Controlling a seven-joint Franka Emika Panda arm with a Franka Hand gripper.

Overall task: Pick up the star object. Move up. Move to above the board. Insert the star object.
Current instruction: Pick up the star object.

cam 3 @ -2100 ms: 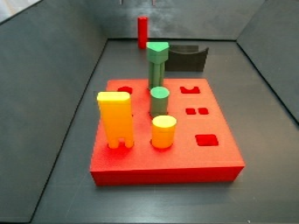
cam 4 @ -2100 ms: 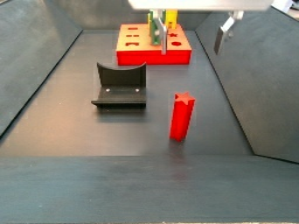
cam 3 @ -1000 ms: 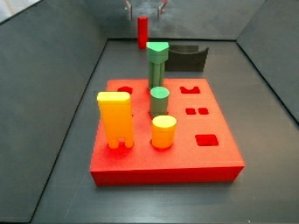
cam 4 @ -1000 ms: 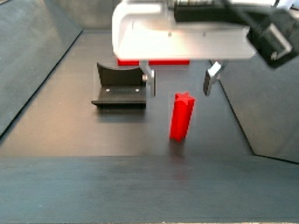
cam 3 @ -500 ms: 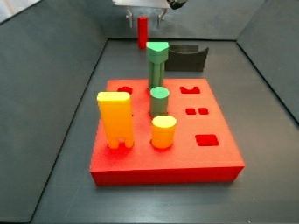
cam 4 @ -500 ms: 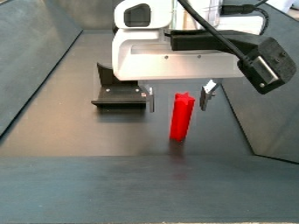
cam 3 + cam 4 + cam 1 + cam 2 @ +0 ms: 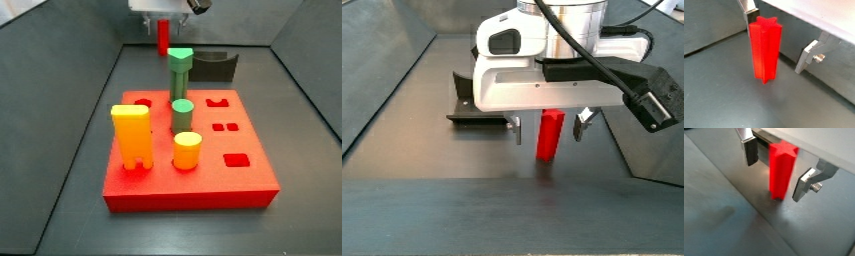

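Observation:
The star object needs to go into the board, so my gripper next needs to pick it up by its star-shaped top (image 7: 766,22).
The star object (image 7: 765,47) is a slim red post (image 7: 163,38) with a star-shaped top, standing upright on the dark floor (image 7: 781,170) (image 7: 548,137); its lower part shows below the hand. My gripper (image 7: 548,124) has come down around it, open, one finger (image 7: 750,151) on each side with a gap to the post in both wrist views (image 7: 781,37). The board (image 7: 190,155), a thick red block with shaped holes, lies at the other end of the floor; the arm hides it in a side view.
On the board stand two green pegs (image 7: 181,72) and two yellow pegs (image 7: 131,137). The dark fixture (image 7: 472,108) (image 7: 214,68) sits on the floor between the post and the board. Grey walls enclose the floor on both sides.
The gripper has travelled to the star object and lowered, so its open fingers now straddle the post. The post has not moved.

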